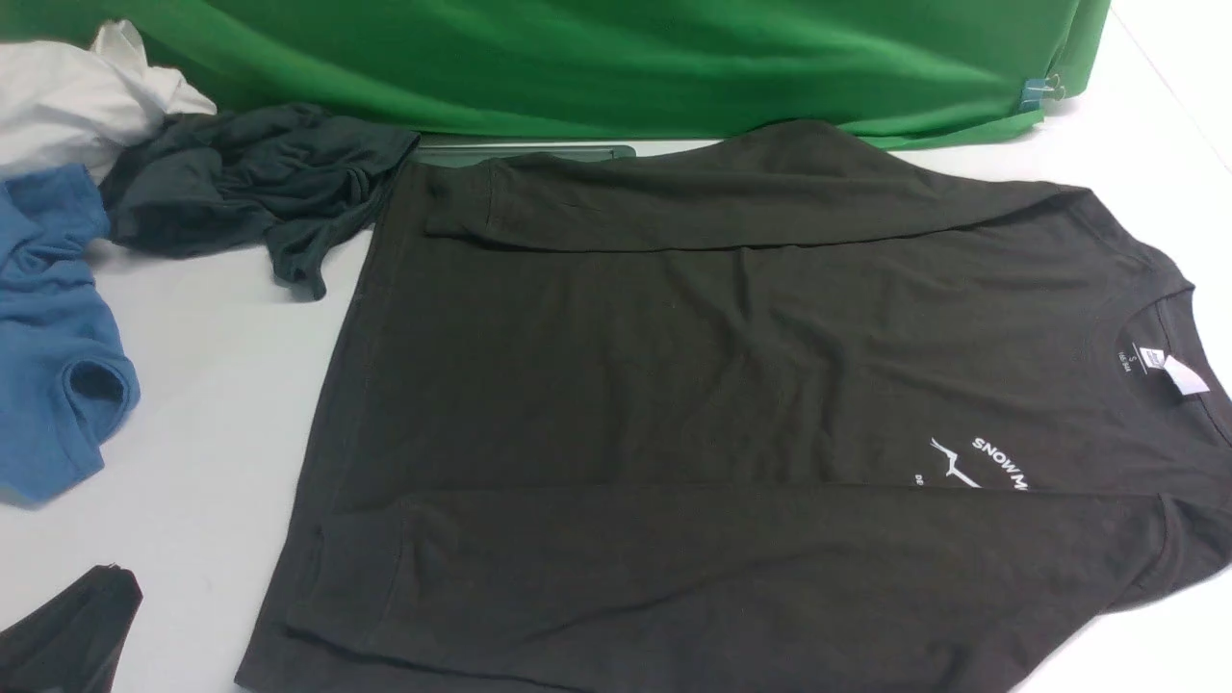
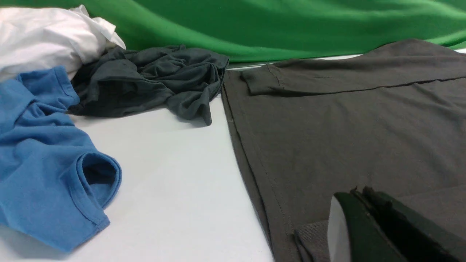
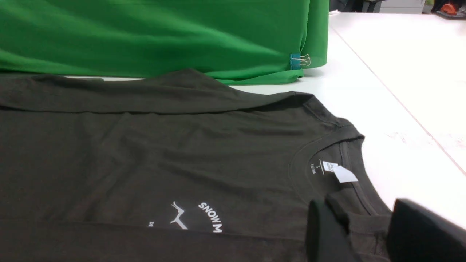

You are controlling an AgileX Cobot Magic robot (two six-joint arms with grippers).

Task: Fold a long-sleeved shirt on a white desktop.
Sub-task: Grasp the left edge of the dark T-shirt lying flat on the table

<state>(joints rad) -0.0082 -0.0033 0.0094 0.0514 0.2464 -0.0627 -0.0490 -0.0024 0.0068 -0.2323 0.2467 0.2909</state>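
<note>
My right gripper grabs the sleeve by its long edge [image 1: 884,487] beside the white print next, since the rest of the sleeve lies flat across the shirt [image 1: 674,366].
The long-sleeved shirt [image 1: 674,366] lies flat on the white desktop [image 1: 221,366], collar to the right, both sleeves folded across the body. Its white print and neck tag [image 3: 344,174] show. Only the tip of my left gripper appears in the front view. In the left wrist view my left gripper [image 2: 358,190] is shut with nothing between its fingers, held up clear of the shirt [image 2: 346,127], to the left of its hem in the front view. In the right wrist view my right gripper [image 3: 360,209] stands open, held back from the shirt [image 3: 145,145], with nothing between its fingers.
A blue tee [image 1: 48,366], a dark teal-grey garment [image 1: 241,183] and a white cloth [image 1: 67,96] are heaped at the left. The green backdrop [image 1: 626,58] with a clip [image 1: 1044,91] runs along the back. A grey slot [image 1: 525,151] and a dark object [image 1: 67,635] also show.
</note>
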